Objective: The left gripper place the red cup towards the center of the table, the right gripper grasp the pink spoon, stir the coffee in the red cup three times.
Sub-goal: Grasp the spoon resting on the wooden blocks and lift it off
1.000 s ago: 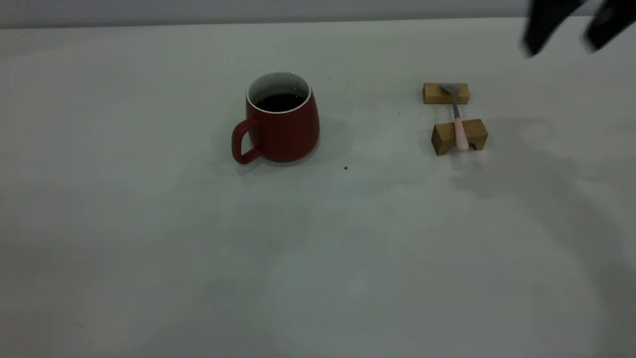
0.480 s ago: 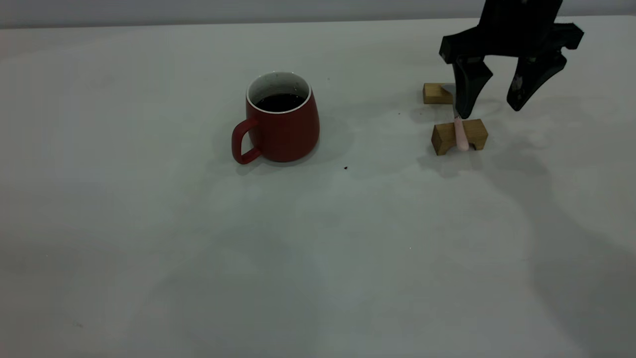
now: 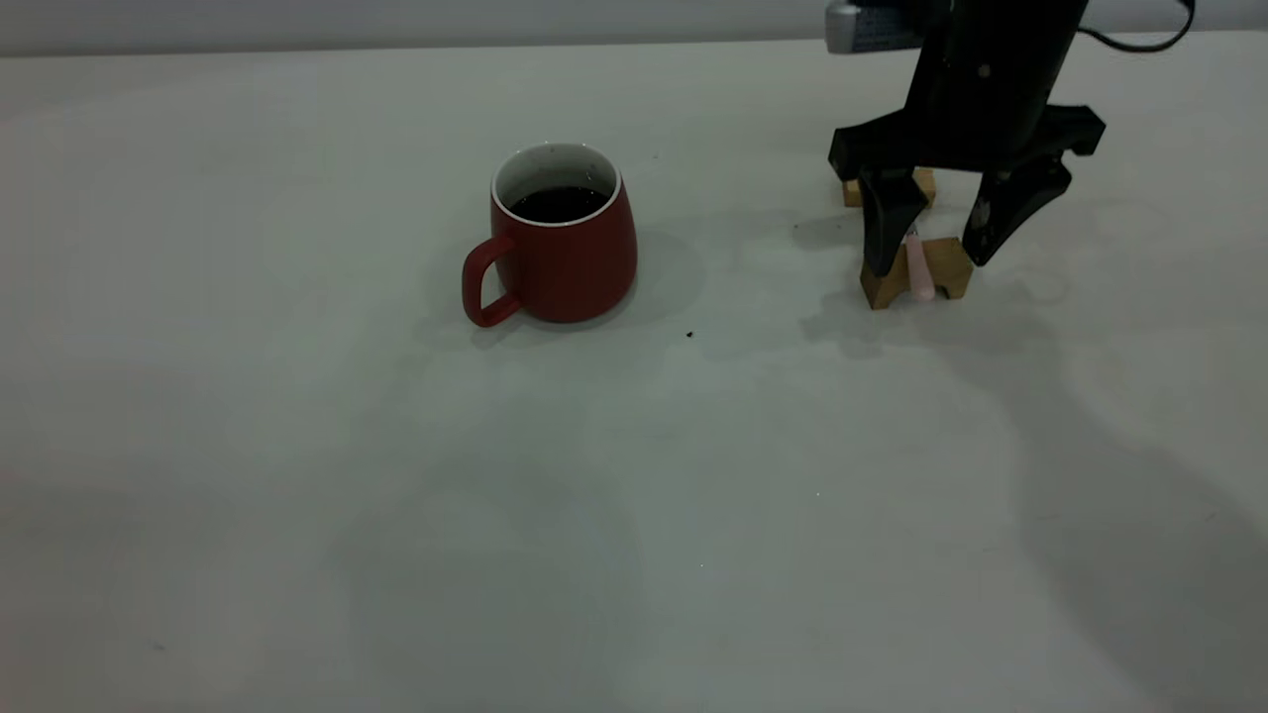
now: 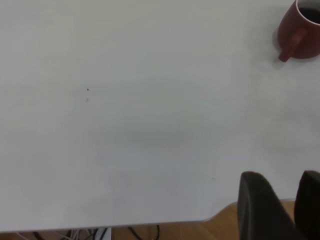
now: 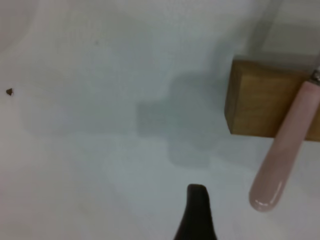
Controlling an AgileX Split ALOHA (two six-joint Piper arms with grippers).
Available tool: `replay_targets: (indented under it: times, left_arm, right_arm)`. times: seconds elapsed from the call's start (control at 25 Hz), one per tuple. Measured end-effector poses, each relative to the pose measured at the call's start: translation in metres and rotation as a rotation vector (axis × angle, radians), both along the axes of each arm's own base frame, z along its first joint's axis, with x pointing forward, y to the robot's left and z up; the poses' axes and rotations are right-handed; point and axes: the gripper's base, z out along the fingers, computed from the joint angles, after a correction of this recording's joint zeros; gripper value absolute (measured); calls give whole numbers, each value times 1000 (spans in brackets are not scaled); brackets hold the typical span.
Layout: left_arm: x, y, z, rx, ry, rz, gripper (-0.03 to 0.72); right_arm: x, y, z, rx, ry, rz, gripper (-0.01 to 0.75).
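The robot's right gripper isn't ready to close on the pink spoon's handle [image 3: 918, 268] [image 5: 286, 147] yet and should first lower and line up, because the handle is still below the open fingers and closing now would miss it.
The red cup [image 3: 560, 248] stands upright near the middle of the table [image 3: 297, 475], handle toward the front left, with dark coffee [image 3: 558, 203] inside. To its right the pink spoon [image 3: 919, 267] lies across two wooden blocks. My right gripper [image 3: 928, 262] is open, pointing down, with its fingers still above the pink handle and not touching it. In the right wrist view the spoon handle [image 5: 285, 160] lies beside one dark fingertip [image 5: 197, 212]. The left gripper [image 4: 281, 176] hangs mostly closed over the table's edge, far from the cup [image 4: 300, 35].
The near wooden block [image 3: 946, 269] carries the spoon's handle; the far block [image 3: 923, 183] is mostly hidden behind the right gripper. A few dark specks [image 3: 689, 335] dot the table between cup and blocks. Wooden floor [image 4: 220, 227] shows past the table edge.
The right gripper has come down and leftward from the top right corner, staying open, and is now above the spoon handle at the near block. Cup and spoon have not moved.
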Motion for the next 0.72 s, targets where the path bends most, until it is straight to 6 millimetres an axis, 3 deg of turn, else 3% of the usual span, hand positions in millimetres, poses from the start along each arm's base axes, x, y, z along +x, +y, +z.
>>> replay_targets:
  times: [0.44, 0.56, 0.72]
  left_arm:
    - [0, 0, 0, 0, 0, 0, 247]
    - [0, 0, 0, 0, 0, 0, 247]
    - [0, 0, 0, 0, 0, 0, 247]
  right_arm:
    - [-1, 0, -21, 5, 14, -25, 648]
    - [-1, -1, -23, -5, 12, -35, 562]
    - [0, -4, -26, -45, 7, -58, 359]
